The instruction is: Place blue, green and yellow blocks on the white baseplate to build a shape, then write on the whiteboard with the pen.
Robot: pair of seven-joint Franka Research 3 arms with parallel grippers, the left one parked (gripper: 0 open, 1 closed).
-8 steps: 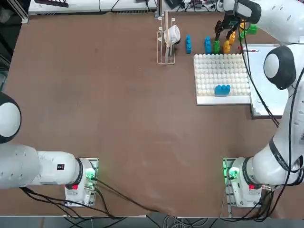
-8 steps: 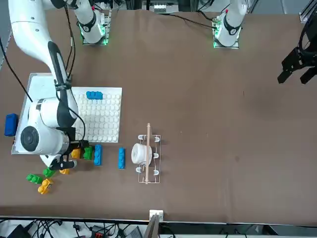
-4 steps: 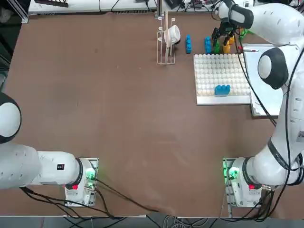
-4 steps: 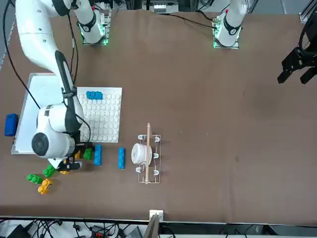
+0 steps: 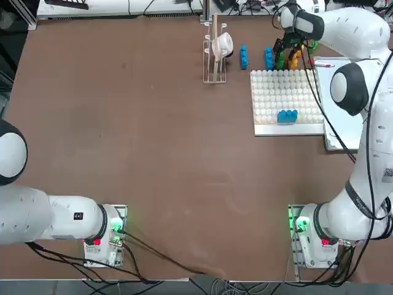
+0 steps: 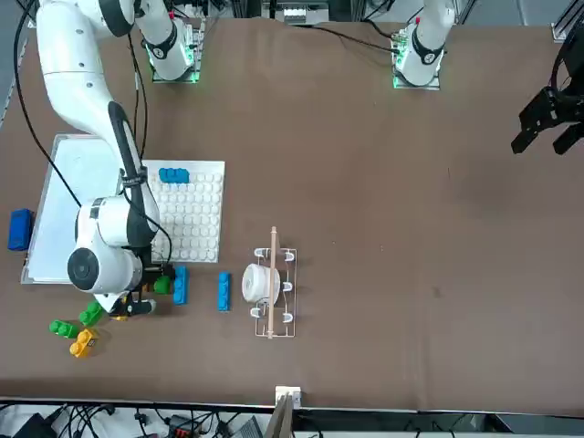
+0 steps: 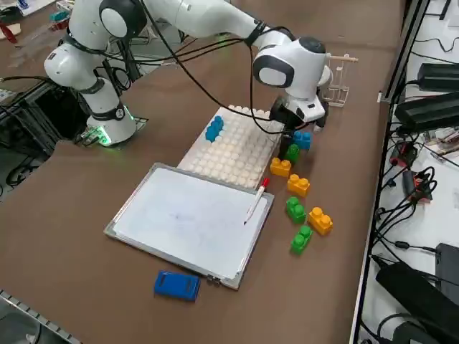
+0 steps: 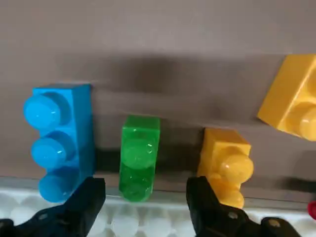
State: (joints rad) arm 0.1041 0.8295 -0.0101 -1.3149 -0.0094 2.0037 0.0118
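The robot's right gripper next needs to grab the green block by its flat long sides, since round studs top the green block [image 8: 139, 157].
My right gripper [image 8: 145, 202] is open and hangs over the row of blocks at the far edge of the white baseplate [image 5: 270, 92]. A green block [image 8: 139, 157] lies between its fingers [image 8: 89, 197], and neither finger touches it. A long blue block [image 8: 61, 140] and a yellow block [image 8: 224, 165] lie on either side of it. One blue block [image 5: 287, 115] sits on the baseplate near its front edge. The whiteboard [image 7: 190, 218] lies beside the plate. The pen [image 7: 256, 201] rests on the edge of the whiteboard.
More loose blocks lie past the row: yellow [image 7: 298, 185], green [image 7: 295, 209], yellow [image 7: 320, 220], green [image 7: 301, 239]. Another blue block [image 5: 244, 55] and a small wire rack [image 5: 215, 58] holding a white object stand left of the plate. A blue eraser [image 7: 176, 284] lies by the whiteboard.
The right gripper has come down over the green block by the plate's edge. Its fingers have stayed open, and no block has moved.
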